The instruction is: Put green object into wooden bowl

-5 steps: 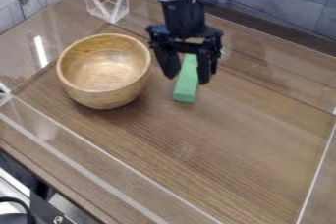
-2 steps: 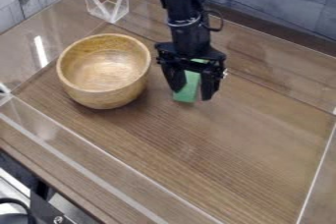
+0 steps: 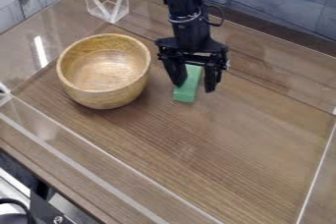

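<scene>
The robot's gripper should next take hold of the green object at the middle of its long body (image 3: 188, 83), to push the wooden bowl (image 3: 104, 69) toward the edge of the table with it.
The green object (image 3: 188, 87) is a small bright-green bar lying on the wooden table, just right of the wooden bowl (image 3: 104, 69). The bowl is round, light tan and empty. My gripper (image 3: 192, 77) hangs straight down over the bar, open, with one black finger (image 3: 171, 71) on its left side and the other on its right. The bar's upper end sits between the fingers; its lower end sticks out toward the camera. I cannot tell whether the fingers touch it.
A clear acrylic wall (image 3: 53, 130) rims the table along the front and left. A clear plastic stand (image 3: 105, 5) sits at the back left, behind the bowl. Bare wooden tabletop (image 3: 223, 159) stretches in front and to the right.
The gripper has come down over the green bar and shifted slightly right, so its open fingers now straddle the bar's upper end. Bar and bowl have not moved.
</scene>
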You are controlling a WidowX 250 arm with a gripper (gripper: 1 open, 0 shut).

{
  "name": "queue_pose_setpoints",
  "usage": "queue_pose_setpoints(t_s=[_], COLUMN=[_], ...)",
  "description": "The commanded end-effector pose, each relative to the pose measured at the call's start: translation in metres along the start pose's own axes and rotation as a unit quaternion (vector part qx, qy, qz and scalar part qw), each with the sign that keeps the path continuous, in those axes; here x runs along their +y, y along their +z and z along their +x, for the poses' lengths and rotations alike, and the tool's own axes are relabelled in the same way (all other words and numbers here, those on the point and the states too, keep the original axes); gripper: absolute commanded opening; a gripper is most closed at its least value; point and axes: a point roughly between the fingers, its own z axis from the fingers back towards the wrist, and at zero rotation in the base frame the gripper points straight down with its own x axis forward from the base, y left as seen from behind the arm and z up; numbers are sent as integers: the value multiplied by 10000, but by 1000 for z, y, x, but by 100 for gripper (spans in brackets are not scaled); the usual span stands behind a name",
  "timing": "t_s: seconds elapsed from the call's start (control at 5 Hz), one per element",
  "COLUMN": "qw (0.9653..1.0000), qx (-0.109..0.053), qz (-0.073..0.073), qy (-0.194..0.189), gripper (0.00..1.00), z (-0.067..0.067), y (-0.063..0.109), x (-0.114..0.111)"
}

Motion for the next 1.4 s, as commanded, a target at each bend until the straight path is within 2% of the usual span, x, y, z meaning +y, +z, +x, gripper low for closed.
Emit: queue_pose_setpoints(t_s=[0.0,0.4,0.8,1.0,1.2], qw=[9997,9992,9982,9970,9968], qx=[75,183,379,473,498], qz=[130,287,425,483,442], qy=[169,230,-175,-377,-444], gripper=[100,100,100,100,0], z=[-7,-9,-18,-21,-22], y=[-17,-32,-43,-32,-20], x=[3,22,21,18,10])
